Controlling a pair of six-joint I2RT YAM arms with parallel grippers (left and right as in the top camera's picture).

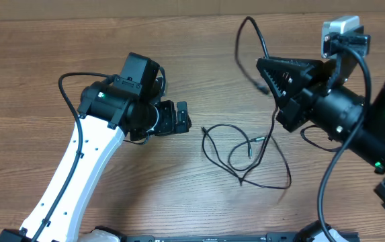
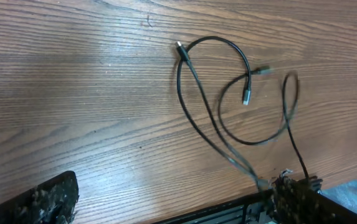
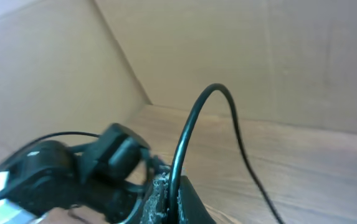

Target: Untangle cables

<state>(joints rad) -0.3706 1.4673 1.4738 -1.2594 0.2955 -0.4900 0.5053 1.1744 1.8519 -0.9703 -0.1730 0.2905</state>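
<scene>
The left gripper grabs the lifted cable's strand hanging from my right gripper down to the table next, and after that my right arm will carry this cable off to the right, away from the one left on the table.
Two thin black cables (image 1: 246, 158) lie looped over each other on the wooden table between the arms. They also show in the left wrist view, with a small plug (image 2: 246, 94) in the loops. My right gripper (image 1: 265, 68) is shut on one cable and holds it above the table. That cable arcs up out of the jaws (image 3: 175, 199) and back down (image 1: 247, 21). My left gripper (image 1: 182, 117) is open and empty, just left of the tangle. In the left wrist view (image 2: 172, 208) a cable strand runs close to its right finger.
A cardboard wall (image 3: 259, 56) stands behind the table. The left arm (image 3: 72, 174) shows in the right wrist view. A black rail (image 1: 205, 237) runs along the table's front edge. The arms' thick black wiring (image 1: 333, 161) hangs by the right arm.
</scene>
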